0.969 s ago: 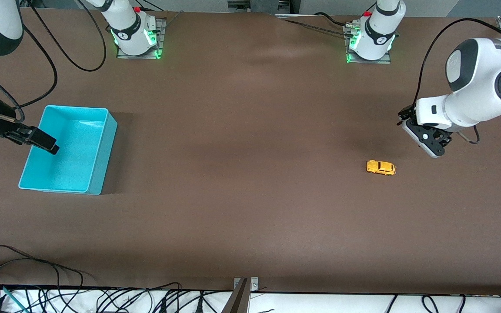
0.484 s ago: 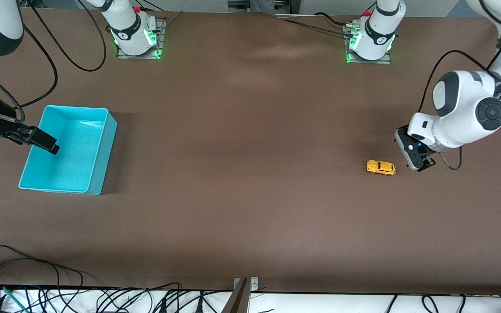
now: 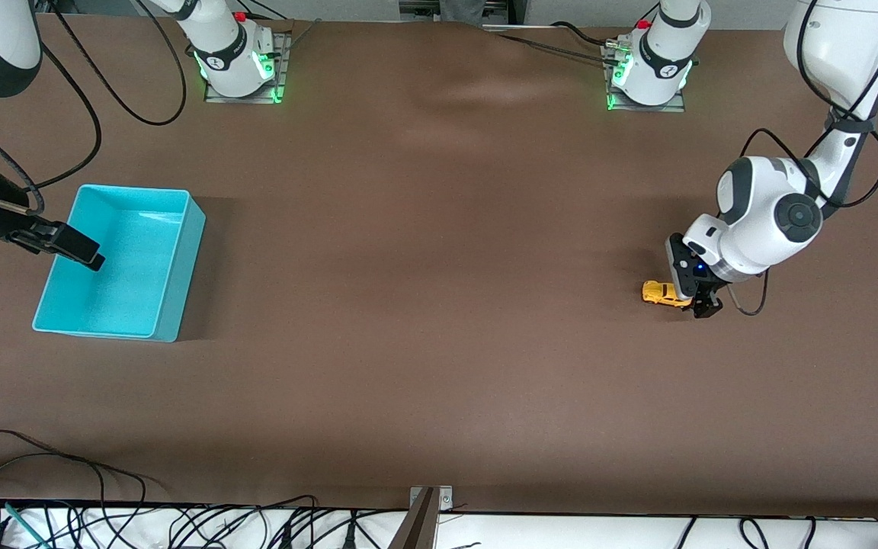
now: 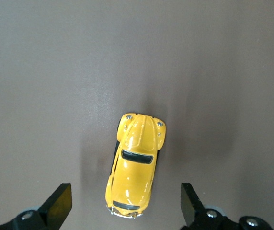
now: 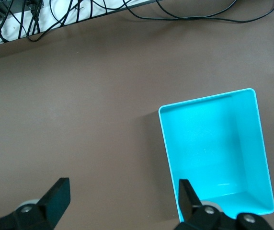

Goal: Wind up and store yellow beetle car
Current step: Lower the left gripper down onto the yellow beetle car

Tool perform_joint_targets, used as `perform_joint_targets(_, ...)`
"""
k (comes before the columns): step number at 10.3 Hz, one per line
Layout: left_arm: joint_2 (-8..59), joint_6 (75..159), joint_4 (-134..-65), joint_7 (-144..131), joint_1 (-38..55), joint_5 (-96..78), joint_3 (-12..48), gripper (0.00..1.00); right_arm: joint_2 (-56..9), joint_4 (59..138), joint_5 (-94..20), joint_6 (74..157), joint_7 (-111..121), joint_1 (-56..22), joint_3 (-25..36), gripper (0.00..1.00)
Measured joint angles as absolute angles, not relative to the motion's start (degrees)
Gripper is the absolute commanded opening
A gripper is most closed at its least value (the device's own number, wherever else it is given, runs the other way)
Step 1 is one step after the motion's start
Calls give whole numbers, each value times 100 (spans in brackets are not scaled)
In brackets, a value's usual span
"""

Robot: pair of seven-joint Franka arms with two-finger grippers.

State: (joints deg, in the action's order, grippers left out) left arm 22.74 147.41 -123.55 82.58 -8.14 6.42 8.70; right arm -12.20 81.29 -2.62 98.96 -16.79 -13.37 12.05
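It isn't time to close on the car yet: the fingers of my left gripper are still too high above it. They need to first move down about 3 cm to the yellow beetle car's sides.
The yellow beetle car (image 3: 658,292) stands on its wheels on the brown table, toward the left arm's end. My left gripper (image 3: 696,299) hangs low over one end of it. In the left wrist view the car (image 4: 134,163) lies lengthwise, with one end between the spread fingers of the left gripper (image 4: 125,208), which is open and touches nothing. The turquoise bin (image 3: 186,263) sits toward the right arm's end with nothing in it. My right gripper (image 3: 77,250) waits open above the bin's outer edge. The right wrist view shows the bin (image 5: 213,148) beside the right gripper (image 5: 122,199).
Both arm bases (image 3: 237,57) (image 3: 648,65) stand along the table edge farthest from the front camera. Loose cables (image 3: 180,526) and a metal bracket (image 3: 427,503) line the nearest edge. Bare brown tabletop lies between the car and the bin.
The left arm has swung down toward the car, and its gripper now hangs above one end of it. The car, the bin and the right arm have not moved.
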Motion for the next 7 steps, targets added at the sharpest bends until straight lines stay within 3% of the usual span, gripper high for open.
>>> perform_joint_targets(7,2523,15174,-12467,8289,-784,1071,928,100,-1220,8129,-262,9896,-1679,-1337,1205,100)
